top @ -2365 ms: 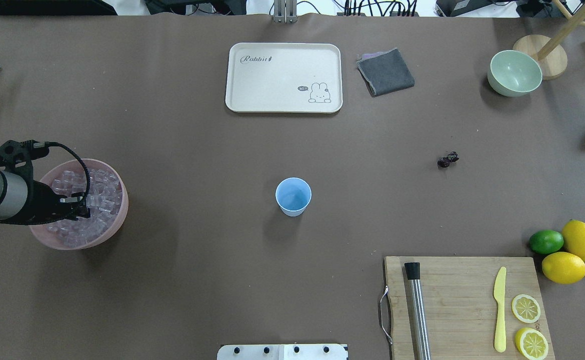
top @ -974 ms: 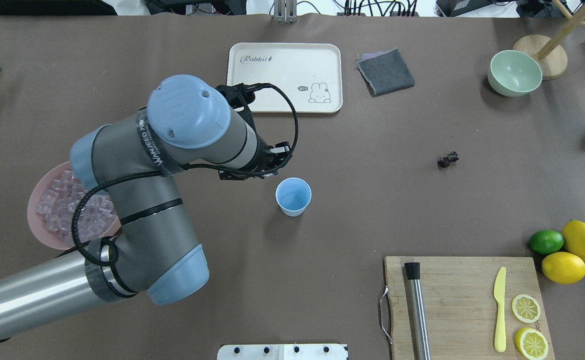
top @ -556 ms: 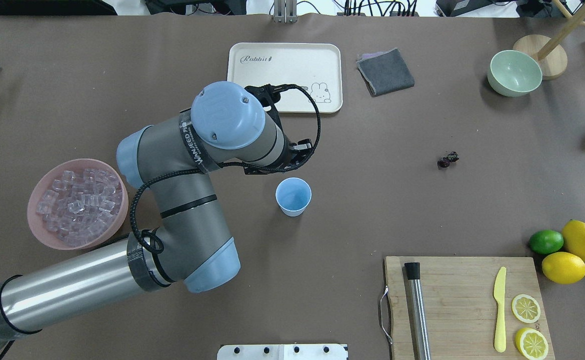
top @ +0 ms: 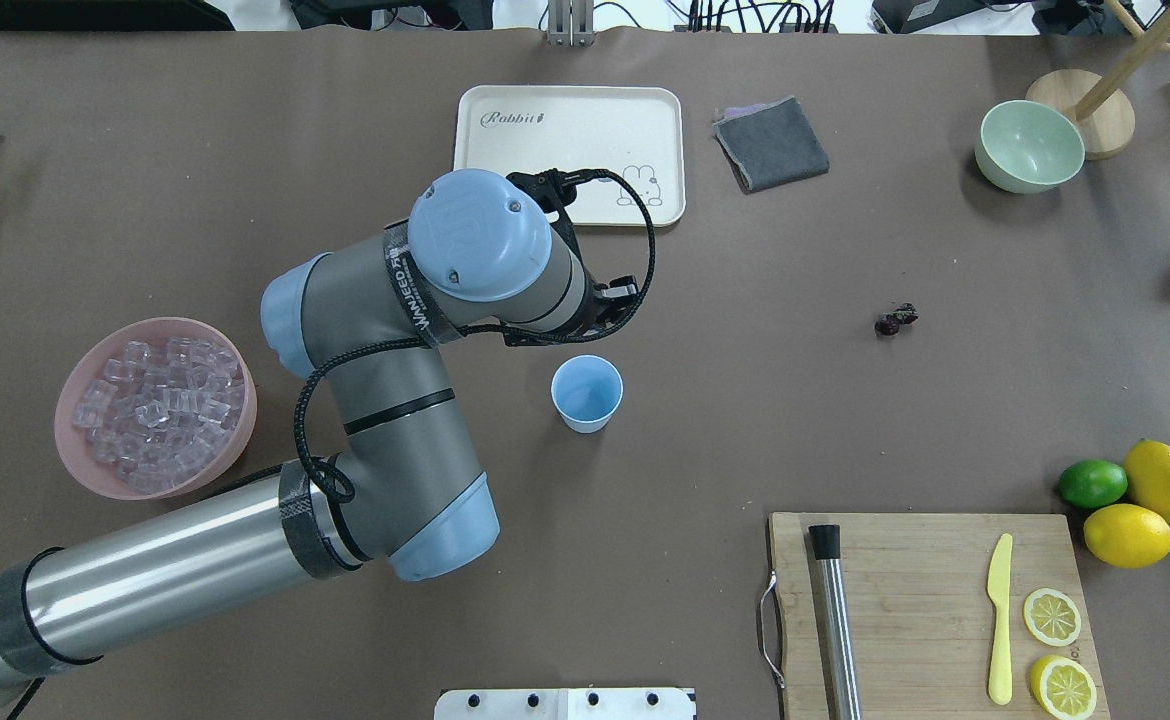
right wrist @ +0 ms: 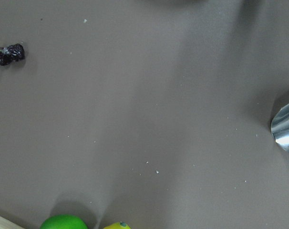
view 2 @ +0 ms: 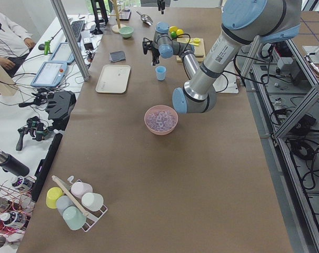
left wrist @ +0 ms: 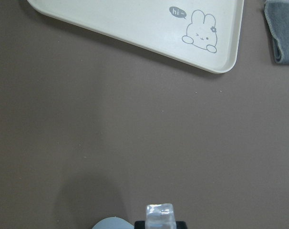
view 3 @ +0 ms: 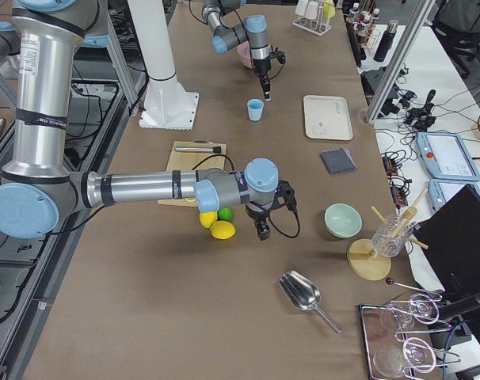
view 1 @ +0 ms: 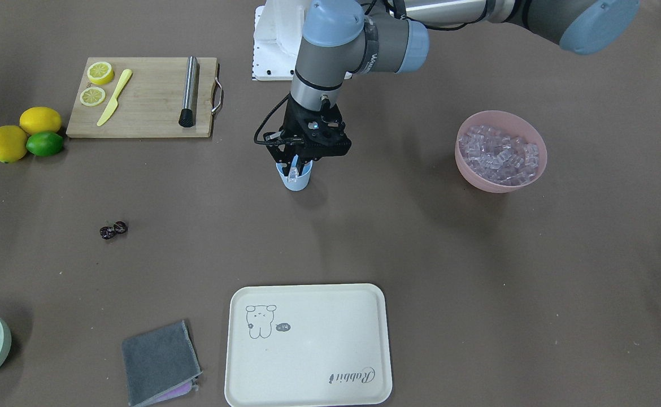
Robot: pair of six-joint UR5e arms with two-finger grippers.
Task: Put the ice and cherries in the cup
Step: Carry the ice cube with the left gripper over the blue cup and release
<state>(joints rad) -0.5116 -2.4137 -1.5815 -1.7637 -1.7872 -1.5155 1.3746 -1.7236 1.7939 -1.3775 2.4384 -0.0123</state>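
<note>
The left gripper should open now: the ice cube is inside the light-blue cup's rim (view 1: 308, 169) in the front view, so the cube would drop into the cup.
My left gripper (view 1: 294, 168) is shut on one clear ice cube (view 1: 293, 176), which also shows in the left wrist view (left wrist: 159, 214). It holds the cube just above the light-blue cup (top: 586, 392), near the rim on the tray side. The cup's rim shows at the bottom of the left wrist view (left wrist: 110, 223). The rest of the ice (top: 153, 408) fills the pink bowl (top: 241, 440) at the left. The dark cherries (top: 895, 319) lie on the table to the right and show in the right wrist view (right wrist: 8, 54). My right gripper (view 3: 261, 230) hovers near the lemons; I cannot tell whether it is open or shut.
A cream tray (top: 505, 190) and a grey cloth (top: 771, 143) lie beyond the cup. A pale green bowl (top: 1029, 146) stands far right. A cutting board (top: 925, 600) holds a steel rod, a yellow knife and lemon slices. Lemons and a lime (top: 1092, 483) sit beside it.
My left arm has swung from the pink ice bowl over to the cup, carrying an ice cube. In the last half second it moved only slightly to the right.
</note>
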